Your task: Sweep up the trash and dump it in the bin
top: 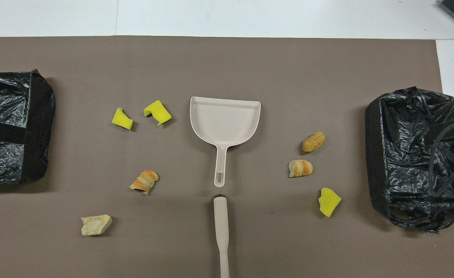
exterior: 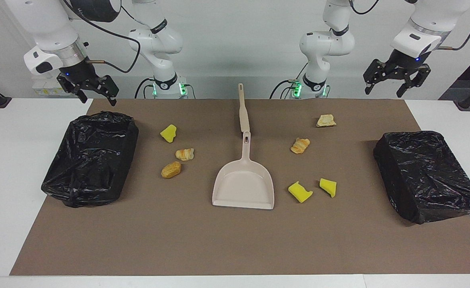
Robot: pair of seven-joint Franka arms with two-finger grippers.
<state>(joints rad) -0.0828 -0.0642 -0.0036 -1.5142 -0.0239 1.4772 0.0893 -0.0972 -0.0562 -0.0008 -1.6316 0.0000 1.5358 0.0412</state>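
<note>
I should next grab the dustpan with my right gripper by its narrow handle, because the dustpan's pan is far wider than my fingers can open.
The trash is several small pieces on the brown mat. Yellow sponge chunks and bread bits lie on both sides of the beige dustpan. The beige brush lies in line with the dustpan's handle, nearer to the robots. A black-lined bin stands at the right arm's end. My right gripper hangs open and empty over that bin's near rim. My left gripper waits open and empty in the air at the left arm's end.
A second black-bagged bin stands at the left arm's end of the mat. White table borders the mat at both ends. Black cables cross over the bin at the right arm's end in the overhead view.
</note>
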